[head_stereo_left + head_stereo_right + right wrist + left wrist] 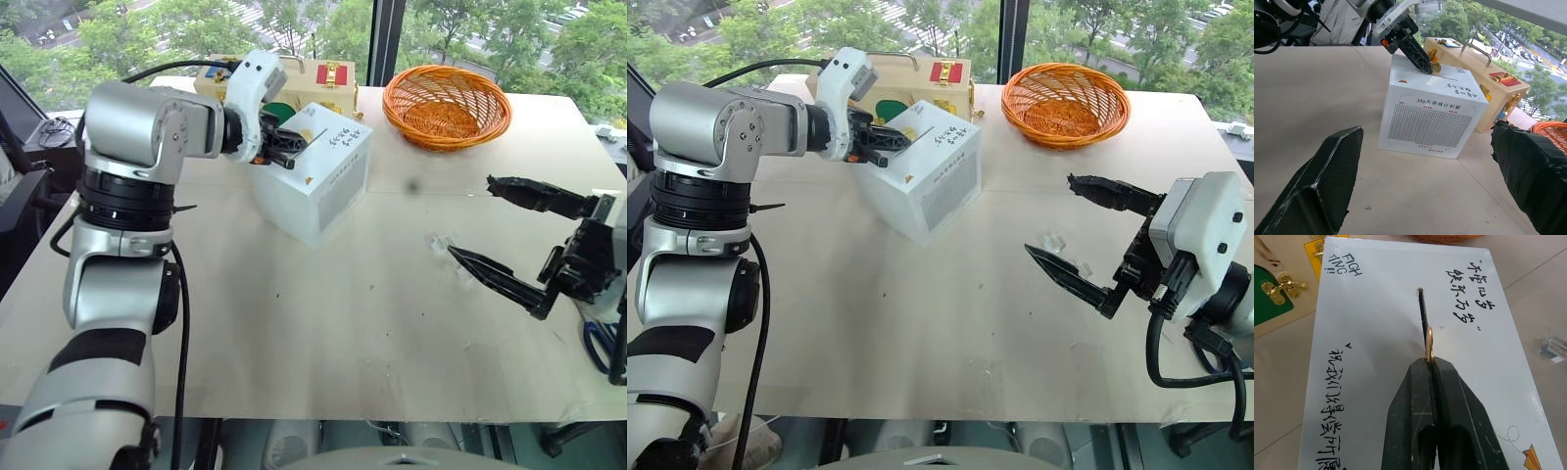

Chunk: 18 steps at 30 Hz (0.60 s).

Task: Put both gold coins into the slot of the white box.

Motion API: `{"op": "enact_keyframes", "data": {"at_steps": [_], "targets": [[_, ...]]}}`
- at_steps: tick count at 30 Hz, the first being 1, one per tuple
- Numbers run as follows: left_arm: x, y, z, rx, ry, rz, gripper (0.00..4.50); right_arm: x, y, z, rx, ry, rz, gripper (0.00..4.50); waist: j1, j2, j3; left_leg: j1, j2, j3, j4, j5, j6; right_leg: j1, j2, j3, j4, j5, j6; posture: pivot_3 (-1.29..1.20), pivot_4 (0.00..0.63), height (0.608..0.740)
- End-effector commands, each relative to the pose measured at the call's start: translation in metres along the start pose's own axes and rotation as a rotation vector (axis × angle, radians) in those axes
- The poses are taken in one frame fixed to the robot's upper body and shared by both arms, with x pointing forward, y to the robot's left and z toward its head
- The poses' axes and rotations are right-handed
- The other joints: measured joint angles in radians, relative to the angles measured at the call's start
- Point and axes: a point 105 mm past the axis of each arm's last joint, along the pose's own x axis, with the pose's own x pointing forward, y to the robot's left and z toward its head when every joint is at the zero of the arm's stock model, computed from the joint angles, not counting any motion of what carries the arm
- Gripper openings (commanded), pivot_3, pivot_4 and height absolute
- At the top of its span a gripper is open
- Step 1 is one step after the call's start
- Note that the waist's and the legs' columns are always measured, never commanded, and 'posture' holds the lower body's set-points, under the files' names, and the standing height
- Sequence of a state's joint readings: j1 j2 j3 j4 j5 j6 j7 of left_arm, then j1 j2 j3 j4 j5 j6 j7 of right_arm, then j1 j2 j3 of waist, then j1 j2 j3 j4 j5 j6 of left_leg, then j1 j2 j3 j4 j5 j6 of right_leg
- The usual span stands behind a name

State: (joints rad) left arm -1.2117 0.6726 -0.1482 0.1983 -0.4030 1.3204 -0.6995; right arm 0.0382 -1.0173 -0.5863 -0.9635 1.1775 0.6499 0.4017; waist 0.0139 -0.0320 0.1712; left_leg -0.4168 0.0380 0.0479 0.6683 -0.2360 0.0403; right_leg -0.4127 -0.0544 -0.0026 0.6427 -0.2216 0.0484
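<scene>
The gold coin's edge lines up in the dark slot in the left wrist view, so my left gripper should open.
The white box [328,191] with black handwriting stands tilted at the back left of the table. Its slot [1421,308] is a thin dark slit in the top face. My left gripper [1432,363] hangs just over the box top, shut on a gold coin [1430,345] held edge-on. The coin lines up with the middle of the slot. In the right wrist view the same gold coin [1435,67] glints at the black fingertips above the box. My right gripper [471,215] hovers open at the right, holding nothing.
An orange wicker basket [446,103] sits at the back right. A pale wooden case [328,76] with coloured latches stands behind the box. Small clear plastic pieces [441,242] lie on the table under my right gripper. Bare tabletop [323,333] stretches toward the front edge.
</scene>
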Motion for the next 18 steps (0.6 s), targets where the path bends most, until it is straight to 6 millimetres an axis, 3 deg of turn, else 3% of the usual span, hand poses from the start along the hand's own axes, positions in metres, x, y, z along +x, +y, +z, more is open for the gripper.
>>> {"op": "enact_keyframes", "data": {"at_steps": [1, 6, 9, 15, 16, 18], "targets": [[0.003, -0.001, -0.008, -0.001, 0.034, -0.001, 0.00, -0.001, 0.001, 0.007, -0.039, -0.016, -0.009, 4.46, 0.000, 0.000, 0.000, 0.000, 0.000, 0.000, 0.000, 0.000, 0.000, 0.000, 0.000, 0.000, 0.000, 0.000, 0.000, 0.00, 0.150, 0.740], [0.004, -0.003, -0.010, 0.000, 0.043, -0.014, 0.00, -0.001, 0.002, 0.007, -0.038, -0.016, -0.011, 4.46, 0.000, 0.000, 0.000, 0.000, 0.000, 0.000, 0.000, 0.000, 0.000, 0.000, 0.000, 0.000, 0.000, 0.000, 0.000, 0.00, 0.150, 0.740], [0.003, -0.001, -0.011, 0.001, 0.044, -0.008, 0.76, -0.002, 0.002, 0.007, -0.037, -0.015, -0.011, 4.50, 0.000, 0.000, 0.000, 0.000, 0.000, 0.000, 0.000, 0.000, 0.000, 0.000, 0.000, 0.000, 0.000, 0.000, 0.000, 0.00, 0.150, 0.740], [0.003, 0.001, -0.008, -0.008, 0.027, 0.001, 3.34, -0.001, 0.003, 0.007, -0.034, -0.014, -0.012, 4.50, -0.001, 0.000, -0.001, 0.001, 0.000, 0.000, 0.000, 0.000, 0.000, 0.000, 0.000, 0.000, 0.001, 0.000, 0.000, 0.00, 0.150, 0.740], [0.003, 0.001, -0.007, -0.011, 0.017, -0.002, 3.59, -0.001, 0.003, 0.007, -0.033, -0.014, -0.011, 4.50, -0.001, 0.000, -0.001, 0.001, 0.000, 0.000, 0.000, 0.000, 0.000, 0.001, 0.000, 0.000, 0.001, 0.000, 0.000, 0.00, 0.150, 0.740], [0.002, -0.001, -0.001, -0.017, -0.034, -0.024, 3.59, -0.001, 0.002, 0.006, -0.033, -0.014, -0.012, 4.50, -0.001, 0.000, -0.001, 0.001, 0.000, 0.000, 0.000, 0.000, 0.000, 0.000, 0.000, 0.000, 0.001, 0.000, 0.000, 0.00, 0.150, 0.740]]}}
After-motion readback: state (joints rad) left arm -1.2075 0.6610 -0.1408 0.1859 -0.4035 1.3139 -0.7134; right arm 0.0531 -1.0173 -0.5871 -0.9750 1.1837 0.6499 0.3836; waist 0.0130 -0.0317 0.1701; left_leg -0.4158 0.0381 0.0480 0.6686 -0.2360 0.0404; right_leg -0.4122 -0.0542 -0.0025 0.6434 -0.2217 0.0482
